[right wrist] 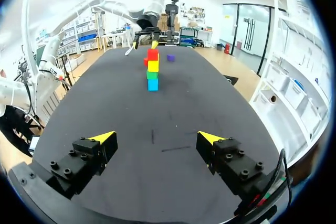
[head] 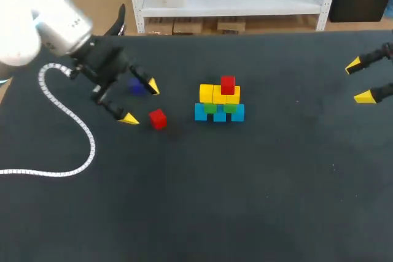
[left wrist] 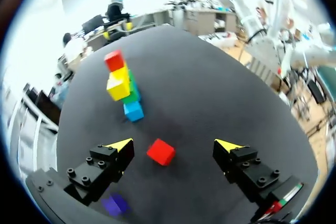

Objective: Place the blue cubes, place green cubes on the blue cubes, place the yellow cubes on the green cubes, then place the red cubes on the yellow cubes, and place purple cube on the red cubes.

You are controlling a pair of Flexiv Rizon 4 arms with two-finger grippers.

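Observation:
The left gripper needs to grab the loose red cube by its opposite sides. The loose red cube's top side then stays free to carry the purple cube.
A stack stands mid-table: blue cubes at the base, green cubes on them, yellow cubes above, and one red cube on top. A loose red cube lies to the stack's left. My left gripper hovers open just left of it. In the left wrist view the red cube sits between the spread fingers, untouched, with the stack ahead. The purple cube lies behind the left gripper, and appears beside one finger. My right gripper is open and empty at the far right, its wrist view facing the distant stack.
A white coiled cable trails from the left arm across the table's left side. The dark tabletop stretches in front of the stack and to its right.

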